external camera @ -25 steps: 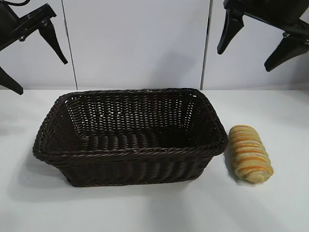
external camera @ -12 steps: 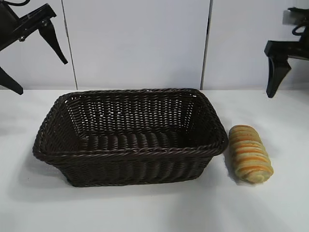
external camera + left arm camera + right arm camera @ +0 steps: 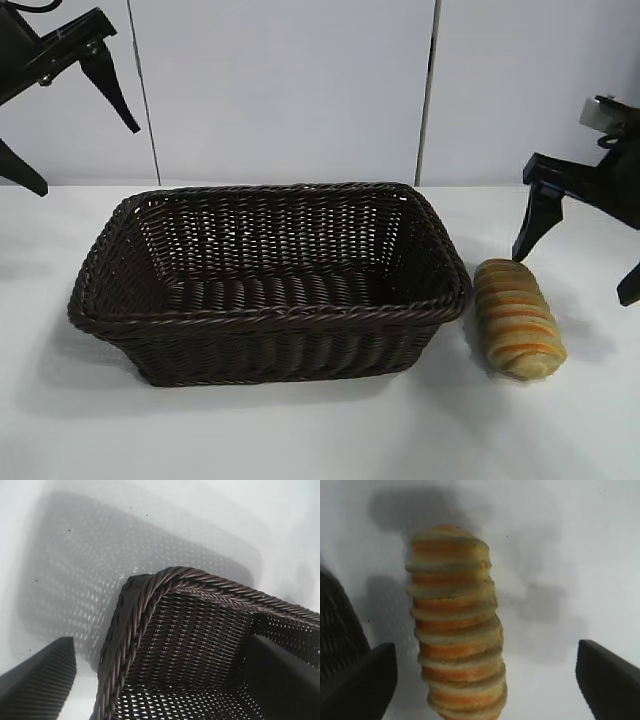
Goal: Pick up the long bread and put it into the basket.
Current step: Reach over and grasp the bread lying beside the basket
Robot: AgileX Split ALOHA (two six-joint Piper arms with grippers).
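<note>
My right gripper isn't ready to close on the bread yet: its fingers are above the long bread's top [image 3: 512, 300] [image 3: 456, 620], so it should move down first.
The long bread [image 3: 516, 318], tan with orange stripes, lies on the white table just right of the basket [image 3: 268, 312]. It also shows in the right wrist view [image 3: 456, 625], between the two fingers and nearer one of them. My right gripper [image 3: 578, 270] is open, low over the table just behind and right of the bread, not touching it. My left gripper [image 3: 70, 130] is open and empty, raised at the upper left above the basket's left end; its wrist view shows the basket's braided rim [image 3: 145, 610].
The dark wicker basket fills the table's middle and holds nothing. Its right wall stands close to the bread. White table lies in front of the basket and to the bread's right. A white panelled wall [image 3: 290, 90] is behind.
My right gripper has come down from the upper right and moved toward the bread, still open. The bread, the basket and the left arm have not moved.
</note>
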